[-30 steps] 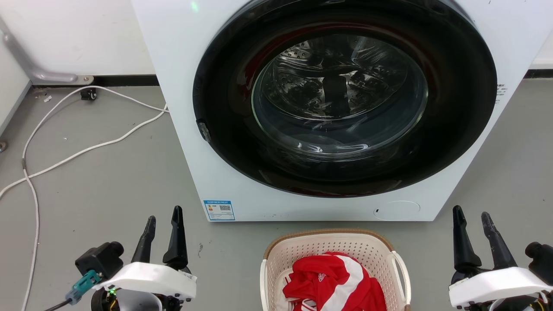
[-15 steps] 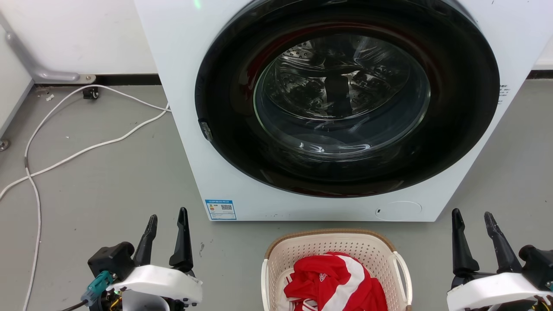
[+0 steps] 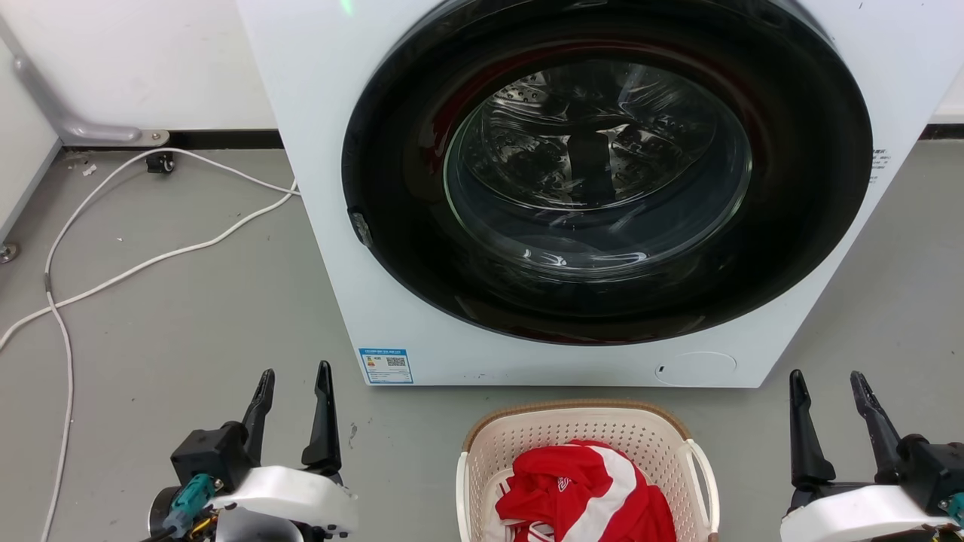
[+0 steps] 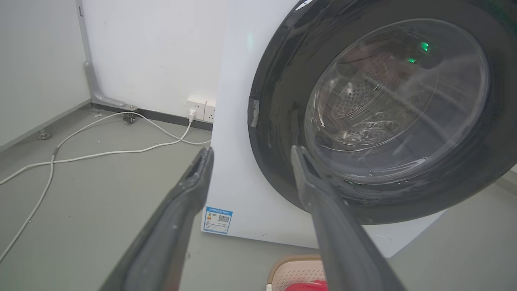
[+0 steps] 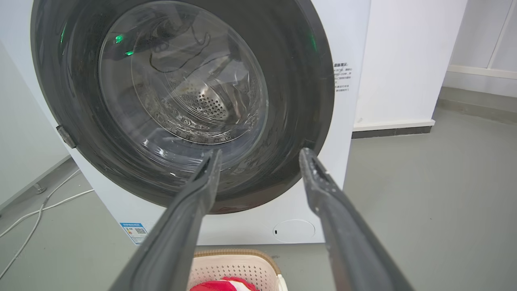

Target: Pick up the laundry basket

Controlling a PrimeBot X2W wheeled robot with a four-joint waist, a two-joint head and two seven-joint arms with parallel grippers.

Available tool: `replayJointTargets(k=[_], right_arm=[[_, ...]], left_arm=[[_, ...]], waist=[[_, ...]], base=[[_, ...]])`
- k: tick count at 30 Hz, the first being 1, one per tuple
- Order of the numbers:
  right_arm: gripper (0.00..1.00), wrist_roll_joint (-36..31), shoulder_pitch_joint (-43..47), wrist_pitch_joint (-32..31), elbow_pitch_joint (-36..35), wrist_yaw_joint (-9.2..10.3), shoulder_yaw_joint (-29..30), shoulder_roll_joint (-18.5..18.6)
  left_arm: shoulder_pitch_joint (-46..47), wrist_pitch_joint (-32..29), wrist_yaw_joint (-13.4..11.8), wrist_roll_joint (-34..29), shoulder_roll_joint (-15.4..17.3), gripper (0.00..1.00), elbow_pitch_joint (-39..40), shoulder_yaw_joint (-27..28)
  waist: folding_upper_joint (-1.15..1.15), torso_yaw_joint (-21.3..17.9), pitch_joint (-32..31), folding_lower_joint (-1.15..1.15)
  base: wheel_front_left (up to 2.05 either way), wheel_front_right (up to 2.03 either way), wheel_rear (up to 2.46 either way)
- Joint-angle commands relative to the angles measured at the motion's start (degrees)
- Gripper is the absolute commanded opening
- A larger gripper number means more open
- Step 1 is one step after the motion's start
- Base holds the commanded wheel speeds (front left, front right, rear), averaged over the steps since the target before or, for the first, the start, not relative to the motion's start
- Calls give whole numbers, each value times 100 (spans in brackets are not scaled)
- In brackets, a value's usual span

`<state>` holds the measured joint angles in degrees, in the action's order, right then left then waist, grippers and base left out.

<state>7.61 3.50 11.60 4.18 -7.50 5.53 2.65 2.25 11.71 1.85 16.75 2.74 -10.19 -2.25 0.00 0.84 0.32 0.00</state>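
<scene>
The basket's perforated body [image 3: 585, 428] is far wider than the open fingers; my left gripper should grab its slim white side handle next.
The laundry basket [image 3: 572, 424] sits on the grey floor just in front of the washer, cream with perforated walls, a brown rim and white side handles [image 3: 700, 470]. A red and white garment [image 3: 587, 493] lies in it. A corner of the laundry basket [image 4: 297, 271] shows low in the left wrist view, and the laundry basket [image 5: 238, 268] also lies at the bottom of the right wrist view. My left gripper [image 3: 295, 370] is open, off to the basket's left above the floor. On the far side of the basket my right gripper [image 3: 827, 376] is open too. Both hold nothing.
A white front-loading washer [image 3: 316, 150] with a shut dark round door [image 3: 602, 173] stands right behind the basket. White cables [image 3: 151, 260] trail over the floor at the left toward a wall socket [image 4: 198, 110]. A white wall [image 5: 404, 60] rises to the right of the washer.
The head view has shifted slightly. Both grippers sit a little lower in it than a second ago, and the left one has come nearer the basket. The basket has not moved.
</scene>
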Motion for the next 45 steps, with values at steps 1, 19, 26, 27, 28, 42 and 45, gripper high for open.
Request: replayJointTargets(k=[1,19,26,27,28,42,45], right_arm=[[100,-111,31,58,-68,2,5,31],[100,-841,158,251,-175,2,16,34],[100,-1081,221,336,-175,2,4,36],[100,-1116,225,349,-175,2,5,36],[100,-1127,228,364,-172,2,12,36],[100,-966,190,362,-42,2,23,35],[100,-958,186,362,-26,2,28,35]], left_arm=[[-63,38,-23,-103,19,100,23,-10],[-153,242,32,-803,20,100,-56,-23],[-181,327,56,-986,21,100,-106,-20],[-183,332,59,-1019,21,100,-116,-22],[-186,344,63,-1040,21,100,-123,-25],[-188,352,93,-965,21,100,-265,-14],[-187,353,85,-956,20,100,-282,-14]], waist=[[0,1,-2,0],[0,19,0,0],[0,28,-14,0],[0,27,-16,0],[0,26,-19,0],[0,27,-13,0],[0,26,-16,0]], base=[[0,0,0],[0,0,0],[0,0,0],[0,0,0],[0,0,0],[0,0,0],[0,0,0]])
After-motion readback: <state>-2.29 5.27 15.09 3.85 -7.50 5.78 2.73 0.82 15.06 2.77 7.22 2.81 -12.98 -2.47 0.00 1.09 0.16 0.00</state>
